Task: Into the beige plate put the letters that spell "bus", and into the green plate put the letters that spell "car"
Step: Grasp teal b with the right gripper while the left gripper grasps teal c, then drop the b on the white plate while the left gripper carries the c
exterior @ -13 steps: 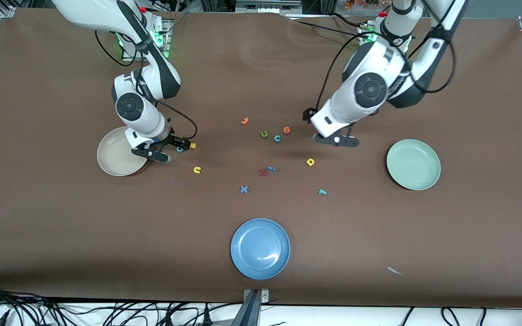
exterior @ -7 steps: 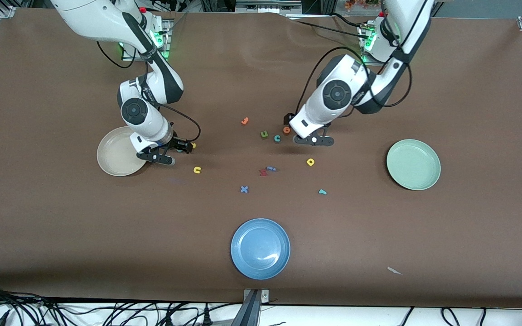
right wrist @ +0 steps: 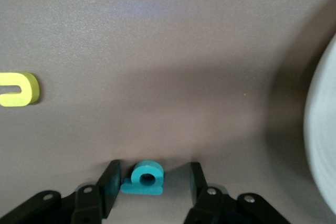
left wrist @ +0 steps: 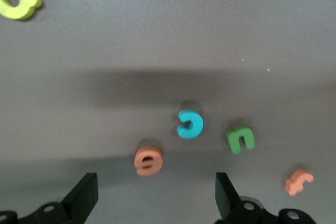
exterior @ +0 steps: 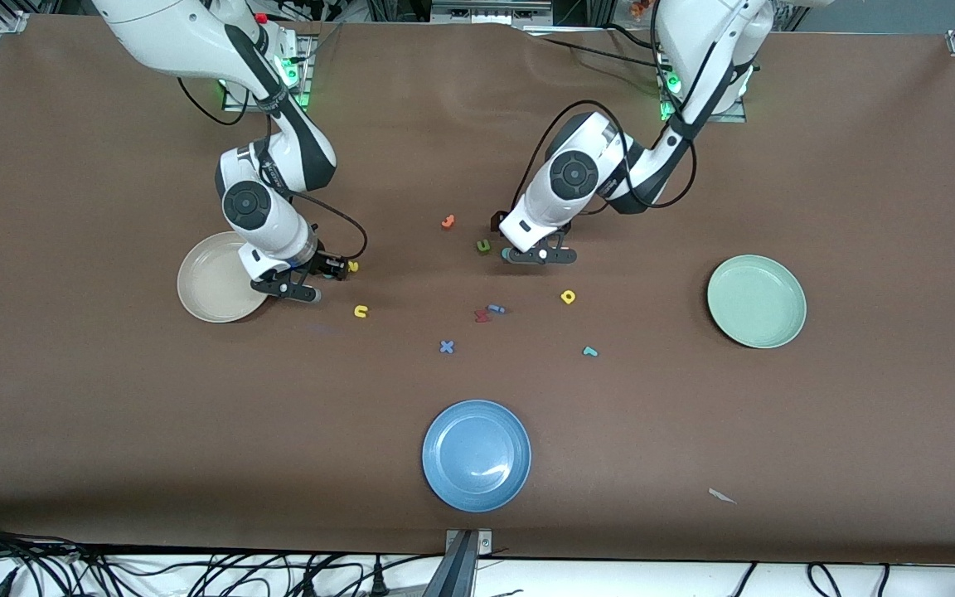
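I will spell "car" in the green plate, so I will next grab the teal "c" by its curved body with my left gripper.
The teal "b" lies on the table beside the beige plate, between the fingers of my right gripper. One finger touches it and the other stands a little apart, so the gripper is open. The yellow "s" and yellow "u" lie close by. My left gripper hangs open and holds nothing, just over the teal "c" and an orange round letter. The yellow "a" and teal "r" lie toward the green plate.
A green "u" and an orange letter lie near the left gripper. A red letter, a small blue letter and a blue "x" lie mid-table. A blue plate stands nearest the front camera.
The left arm has swung toward the right arm's end of the table and now hangs over the teal "c". The right gripper's fingers have drawn in around the "b".
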Robot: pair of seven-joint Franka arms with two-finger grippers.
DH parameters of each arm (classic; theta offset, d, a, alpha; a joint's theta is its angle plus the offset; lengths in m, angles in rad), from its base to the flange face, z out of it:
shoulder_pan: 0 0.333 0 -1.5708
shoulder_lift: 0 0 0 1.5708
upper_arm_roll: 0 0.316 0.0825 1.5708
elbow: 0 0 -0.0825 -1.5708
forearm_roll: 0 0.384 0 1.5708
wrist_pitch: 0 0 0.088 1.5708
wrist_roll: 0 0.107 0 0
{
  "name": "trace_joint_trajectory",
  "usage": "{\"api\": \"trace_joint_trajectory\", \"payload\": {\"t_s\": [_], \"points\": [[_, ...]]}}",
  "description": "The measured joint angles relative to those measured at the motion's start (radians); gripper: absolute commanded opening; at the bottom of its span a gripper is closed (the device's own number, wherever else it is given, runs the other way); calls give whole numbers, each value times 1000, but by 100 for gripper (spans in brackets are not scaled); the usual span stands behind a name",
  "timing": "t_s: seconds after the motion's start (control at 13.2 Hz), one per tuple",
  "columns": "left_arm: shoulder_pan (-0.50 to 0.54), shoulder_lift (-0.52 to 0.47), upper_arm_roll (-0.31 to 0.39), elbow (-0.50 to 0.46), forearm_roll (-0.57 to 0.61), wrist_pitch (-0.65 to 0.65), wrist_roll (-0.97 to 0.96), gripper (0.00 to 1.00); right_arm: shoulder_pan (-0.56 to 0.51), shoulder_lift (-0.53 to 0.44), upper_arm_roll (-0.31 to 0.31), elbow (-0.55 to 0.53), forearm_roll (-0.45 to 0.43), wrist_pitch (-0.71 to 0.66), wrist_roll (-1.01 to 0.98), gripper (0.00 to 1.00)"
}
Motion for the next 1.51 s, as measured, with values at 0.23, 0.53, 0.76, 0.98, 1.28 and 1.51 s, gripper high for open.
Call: {"api": "trace_joint_trajectory", "payload": {"t_s": [0.23, 0.53, 0.76, 0.98, 1.28, 1.51], "points": [[-41, 55, 39, 77, 8, 10, 1, 98, 0, -3, -1, 0, -1, -1, 0, 33], [-48, 90, 45, 112, 108, 9, 2, 98, -1, -6, -1, 0, -3, -1, 0, 21], [-65, 99, 48, 112, 112, 9, 2, 98, -1, -6, -1, 3, -3, -2, -2, 21], [-79, 104, 49, 113, 112, 9, 2, 93, -1, -40, -30, 54, -5, -126, -20, 21], [-85, 110, 50, 113, 138, 9, 3, 80, -5, -123, -192, 200, -6, -465, -227, 21], [-85, 110, 53, 116, 141, 8, 3, 58, -14, -120, -334, 208, -6, -500, -421, 22]]}}
